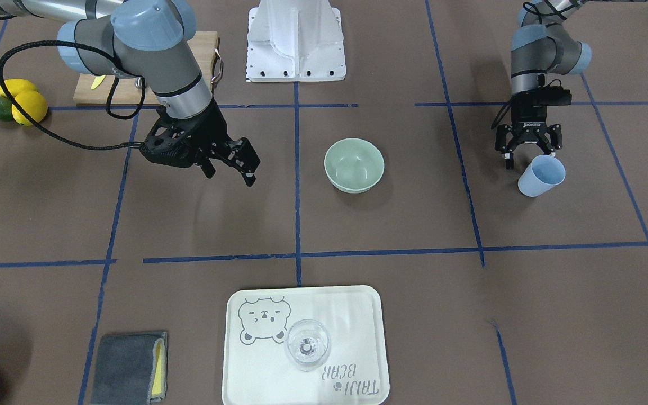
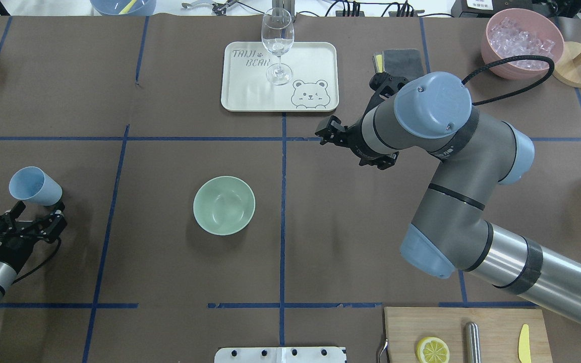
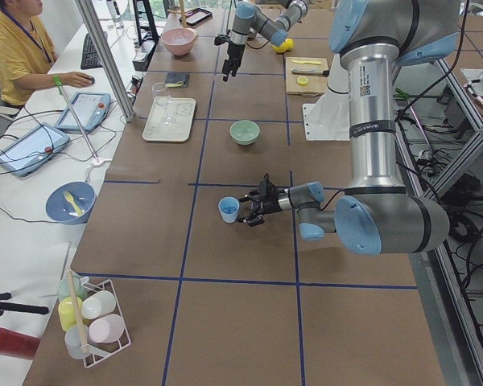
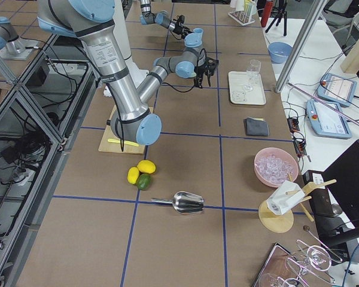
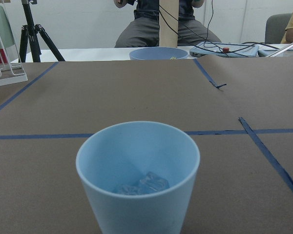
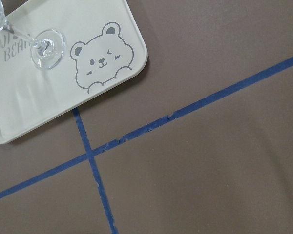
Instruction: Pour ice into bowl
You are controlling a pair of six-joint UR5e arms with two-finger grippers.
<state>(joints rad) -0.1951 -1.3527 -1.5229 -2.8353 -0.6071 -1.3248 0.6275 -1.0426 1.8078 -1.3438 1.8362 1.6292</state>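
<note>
The cup of loose ice cubes should stay upright, so my left gripper should grab the cup around its outer side (image 1: 535, 182) next.
The pale green bowl (image 1: 354, 166) (image 2: 224, 205) sits empty near the table's middle. A light blue cup (image 1: 541, 175) (image 2: 35, 186) stands upright on the table. In the left wrist view a few clear ice cubes (image 5: 141, 184) lie at its bottom. My left gripper (image 1: 529, 157) (image 2: 40, 207) is open and low, with the cup just ahead of its fingertips and not gripped. My right gripper (image 1: 231, 177) is open and empty. It hangs above the table to my right of the bowl and the tray, well away from the cup.
A cream tray (image 2: 315, 55) holds a clear wine glass (image 2: 277, 45). A pink bowl (image 2: 522, 43) full of ice and a grey cloth (image 2: 401, 58) lie beyond my right arm. A cutting board (image 2: 492, 322), lemons (image 1: 28, 104) and a metal scoop (image 4: 185, 202) are on my right side.
</note>
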